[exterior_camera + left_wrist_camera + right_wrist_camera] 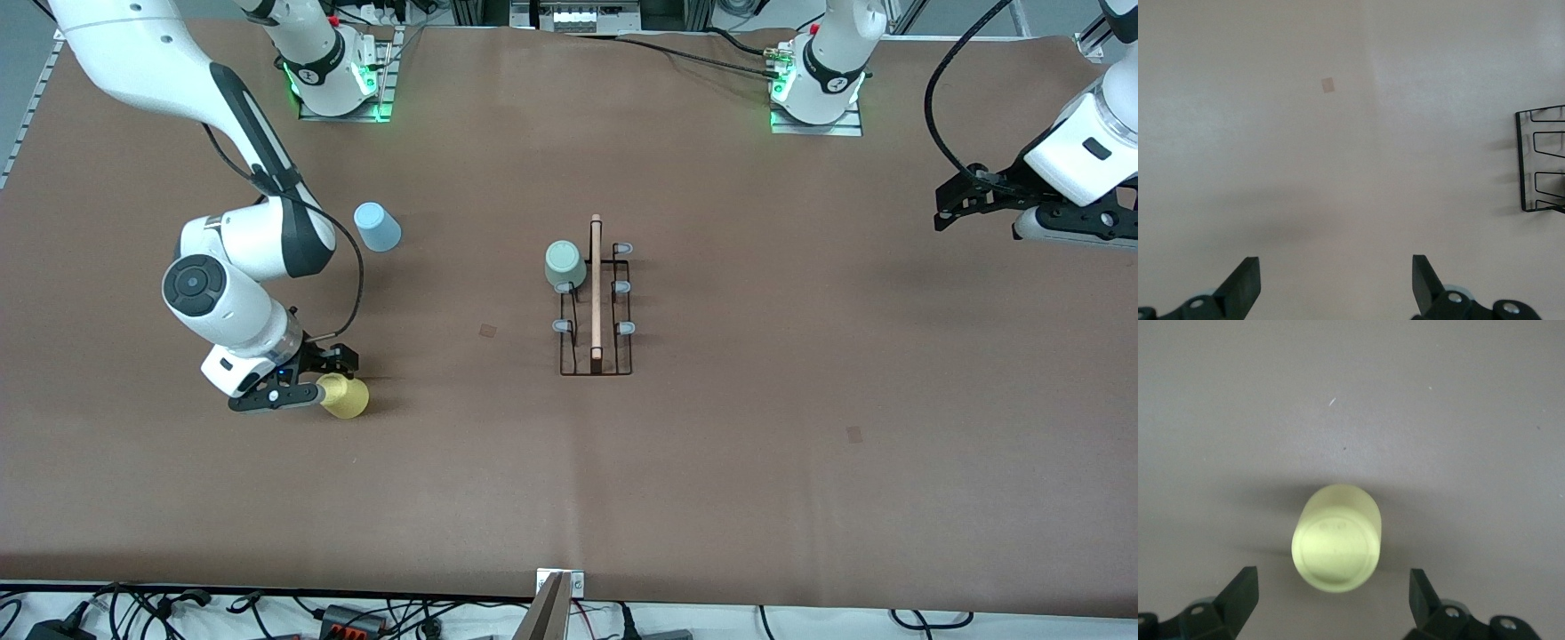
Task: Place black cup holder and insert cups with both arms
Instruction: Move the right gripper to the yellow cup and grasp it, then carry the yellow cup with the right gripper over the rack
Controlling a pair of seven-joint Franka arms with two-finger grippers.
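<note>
The robot's right fingers stop short of the yellow cup's sides, so it isn't time to close yet: the right gripper needs to lower about 4 cm first, then close on the cup.
The black cup holder stands mid-table with its wooden rod handle along the top. One end of it shows in the left wrist view. The pale green cup sits upside down on one of its pegs, on the side toward the right arm. The yellow cup is on the table at the right arm's end. My right gripper is open right at it. Its closed base lies just ahead of and between the fingertips, untouched. The light blue cup stands upside down, farther from the front camera. My left gripper is open and empty above the left arm's end of the table, waiting.
Brown table cover with two small tape marks. Several pegs with pale blue tips on the holder are free. Cables and a mount lie along the table's front edge.
</note>
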